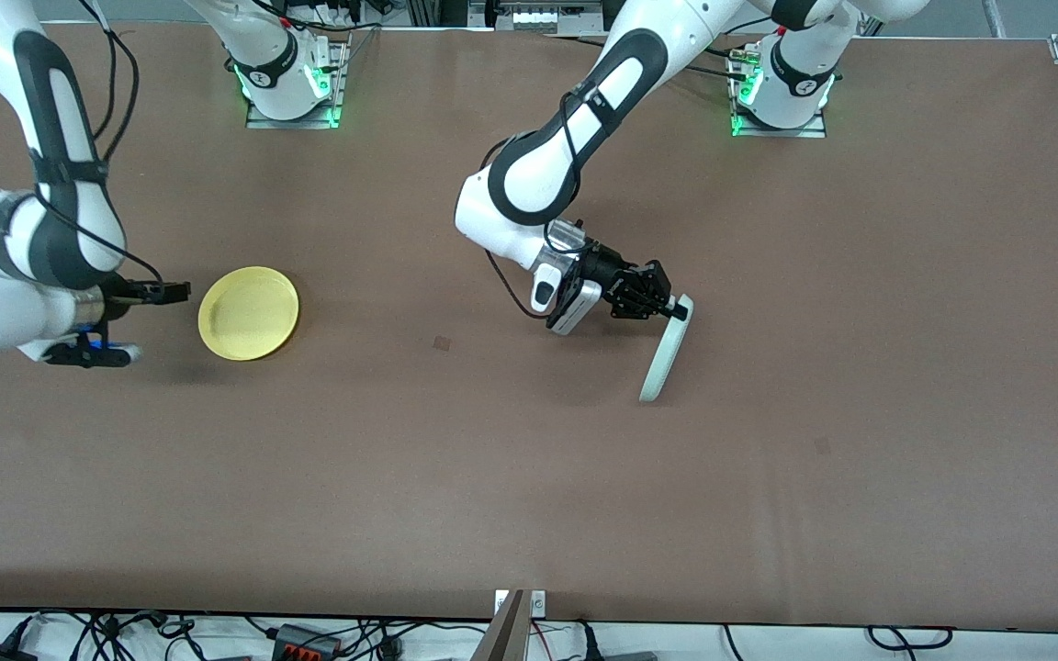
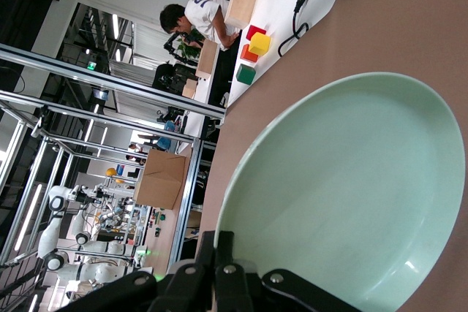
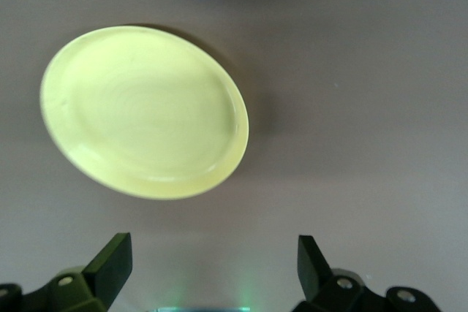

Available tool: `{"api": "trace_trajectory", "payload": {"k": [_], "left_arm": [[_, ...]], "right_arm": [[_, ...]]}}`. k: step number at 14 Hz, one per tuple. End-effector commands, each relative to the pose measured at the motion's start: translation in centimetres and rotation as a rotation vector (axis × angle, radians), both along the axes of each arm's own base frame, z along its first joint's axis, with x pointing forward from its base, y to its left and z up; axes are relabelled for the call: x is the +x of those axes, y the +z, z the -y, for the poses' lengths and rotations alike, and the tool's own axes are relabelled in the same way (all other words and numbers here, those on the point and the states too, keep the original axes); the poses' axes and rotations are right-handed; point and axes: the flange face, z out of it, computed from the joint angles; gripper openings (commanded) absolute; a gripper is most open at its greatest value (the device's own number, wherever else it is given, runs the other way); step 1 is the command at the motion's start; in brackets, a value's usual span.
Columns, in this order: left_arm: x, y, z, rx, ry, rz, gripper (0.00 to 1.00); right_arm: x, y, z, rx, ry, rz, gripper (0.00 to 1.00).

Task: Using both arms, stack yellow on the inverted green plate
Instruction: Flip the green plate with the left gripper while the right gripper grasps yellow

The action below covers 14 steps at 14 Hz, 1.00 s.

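Next, my right gripper grabs the yellow plate by its rim (image 1: pixel 206 330) to stack it on the inverted green plate.
The pale mint-green plate (image 1: pixel 665 353) stands steeply on its edge near the table's middle, its lower rim on or just above the table. My left gripper (image 1: pixel 674 310) is shut on its upper rim. In the left wrist view the green plate (image 2: pixel 351 195) fills the right half of the frame, hollow side facing the camera, with the left gripper (image 2: pixel 223 242) pinching its rim. The yellow plate (image 1: pixel 249 312) lies flat and right side up toward the right arm's end. My right gripper (image 1: pixel 162 308) is open and empty, low beside it. The right wrist view shows the yellow plate (image 3: pixel 142 111) ahead of the open right gripper (image 3: pixel 212 268).
The brown table (image 1: pixel 529 477) has its front edge along the bottom of the front view. The arms' bases (image 1: pixel 290 83) stand at the edge farthest from the front camera. Cables lie below the front edge.
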Motion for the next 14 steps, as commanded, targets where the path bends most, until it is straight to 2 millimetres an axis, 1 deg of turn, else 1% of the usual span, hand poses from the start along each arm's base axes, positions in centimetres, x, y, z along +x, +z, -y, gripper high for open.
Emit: {"api": "trace_trajectory", "payload": {"k": [1,2,3,4,5,7,8,9,10,11,12,13,14], "left_arm": [[-0.9,-2.9,1.4,0.029,-0.010,0.079,0.01],[-1.4,-3.0,1.9,0.021,-0.014,0.086,0.01],[-1.6,-3.7,2.0,0.022,-0.019,0.086,0.01],[-1.8,-3.9,2.2,0.019,-0.019,0.090,0.01],[-2.0,-4.2,2.3,0.009,-0.021,0.101,0.02],[-1.9,-4.5,2.8,-0.037,-0.041,0.117,0.09],[-1.9,-4.7,3.0,-0.049,-0.045,0.125,0.17],[-1.9,-4.6,3.0,-0.051,-0.047,0.121,0.45],[-1.8,-4.4,3.1,-0.059,-0.049,0.124,0.99],[-1.7,-4.2,4.1,-0.113,-0.082,0.131,1.00],[-1.4,-3.0,5.4,-0.188,-0.102,0.139,1.00],[-1.2,-2.2,5.8,-0.250,-0.068,0.126,1.00],[-0.9,-1.2,6.4,-0.311,-0.038,0.117,1.00]], "right_arm": [[0.4,-4.4,0.9,0.016,-0.024,-0.022,1.00],[0.4,-5.8,1.2,0.017,-0.028,-0.027,1.00],[0.3,-6.9,1.6,0.017,-0.034,-0.032,1.00],[0.3,-7.8,1.7,0.016,-0.035,-0.030,0.98],[0.3,-8.5,1.8,0.016,-0.036,-0.032,0.93],[0.0,-9.5,1.8,0.018,-0.036,-0.048,0.80],[-0.1,-9.9,1.7,0.018,-0.036,-0.055,0.72],[-0.3,-10.8,1.8,0.020,-0.038,-0.068,0.63],[-0.5,-11.1,2.2,0.020,-0.044,-0.073,0.57],[-0.5,-11.1,2.3,0.020,-0.046,-0.073,0.54],[-0.5,-11.1,2.1,0.021,-0.043,-0.073,0.50],[-0.5,-11.1,2.0,0.021,-0.041,-0.074,0.47],[-0.6,-11.7,2.0,0.021,-0.043,-0.082,0.44]]}}
